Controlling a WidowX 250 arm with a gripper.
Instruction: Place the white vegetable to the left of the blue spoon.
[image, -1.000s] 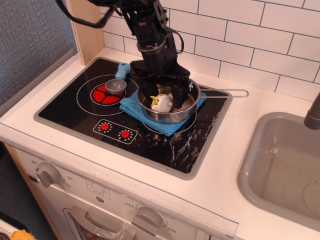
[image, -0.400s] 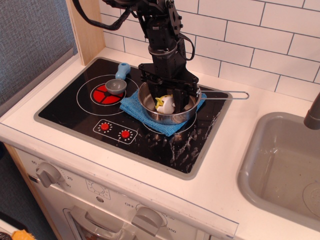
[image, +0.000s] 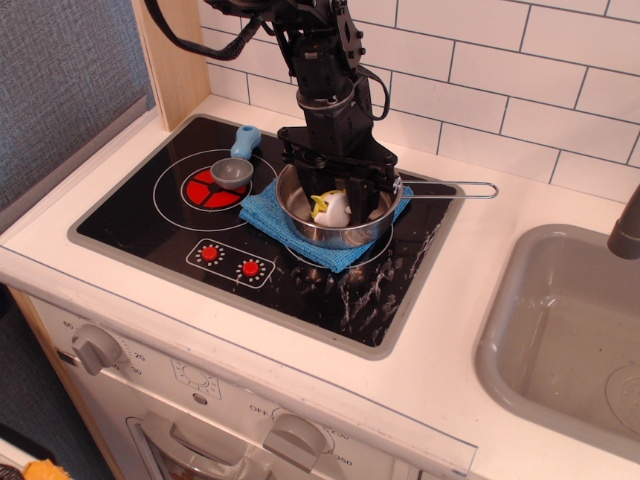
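I should next lift the white vegetable by its rounded white body (image: 336, 209). Then I can set it down beside the blue spoon (image: 235, 162).
The white vegetable (image: 329, 208), small and rounded with yellow parts, lies inside the steel pan (image: 308, 232) on the stove. My gripper (image: 336, 194) reaches down into the pan right above and behind the vegetable. Its black fingers (image: 355, 196) have closed in on the vegetable and are gripping it. The vegetable rests on the pan floor. The blue spoon (image: 235, 162) lies to the left of the pan, its grey bowl on the red burner and its light blue handle pointing to the back.
The pan sits on a blue cloth (image: 262, 209) and its long handle (image: 455, 186) points right. The black stove top (image: 130, 215) has two red knobs (image: 230, 260) at the front. A grey sink (image: 570, 330) is at the right. The tiled wall is close behind.
My gripper has shifted a little right and down in the pan and has partly closed its jaws. The vegetable has shifted slightly right. The spoon has not moved.
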